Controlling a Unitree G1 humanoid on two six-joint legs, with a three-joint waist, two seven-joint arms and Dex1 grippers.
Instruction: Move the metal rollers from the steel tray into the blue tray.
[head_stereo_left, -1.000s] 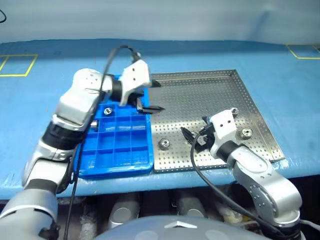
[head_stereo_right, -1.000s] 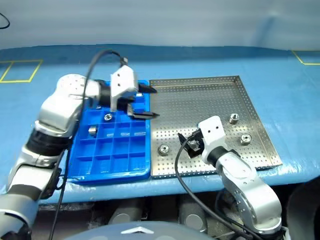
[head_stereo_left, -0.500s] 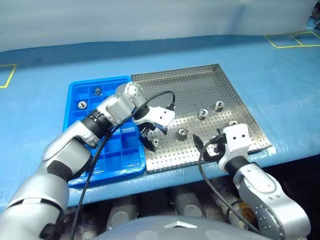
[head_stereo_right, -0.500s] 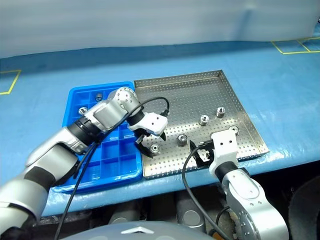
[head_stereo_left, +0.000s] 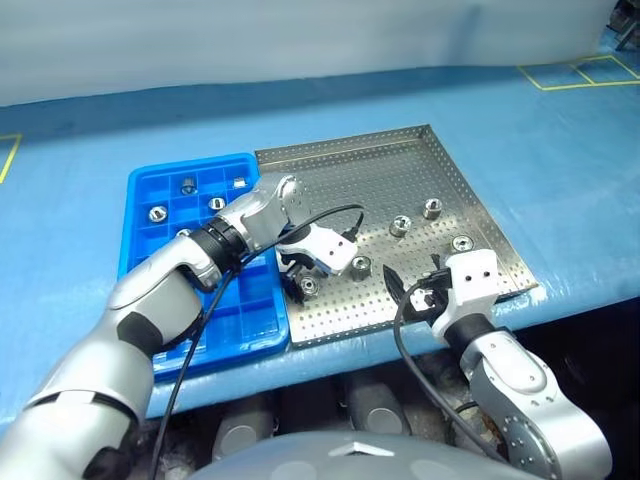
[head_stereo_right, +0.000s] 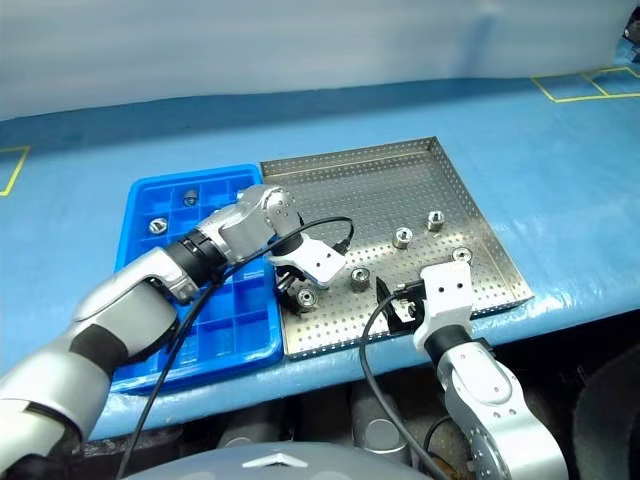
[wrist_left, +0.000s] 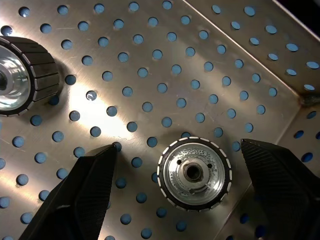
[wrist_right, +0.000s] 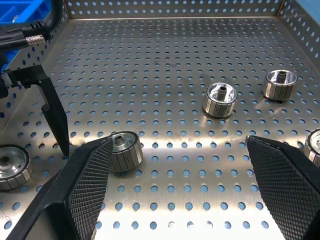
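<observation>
I need to close my left gripper on the roller now. Its fingers reach down beside the roller's sides over the steel tray (wrist_left: 134, 182) in the left wrist view.
The steel tray (head_stereo_left: 400, 170) holds several metal rollers. One roller (wrist_left: 194, 172) lies near the tray's front left corner. My left gripper (head_stereo_left: 303, 279) points down over it, open, with a finger (wrist_left: 85, 195) on either side and clear of it. Another roller (head_stereo_left: 360, 265) sits just to the right. Three more rollers (head_stereo_left: 399, 226) lie further right, towards the tray's right rim. My right gripper (head_stereo_left: 410, 291) hovers open and empty at the tray's front edge. The blue tray (head_stereo_left: 230, 320) holds several rollers (head_stereo_left: 157, 213) in its far compartments.
The two trays sit side by side on a blue table (head_stereo_left: 560, 140), close to its front edge. A black cable (head_stereo_left: 330, 212) loops from the left wrist over the steel tray. Yellow floor-style markings (head_stereo_left: 575, 72) lie at the far right.
The camera has swung to the right. My left gripper came from above the blue tray down onto the steel tray and turned to point down around a roller. The right gripper drew back slightly.
</observation>
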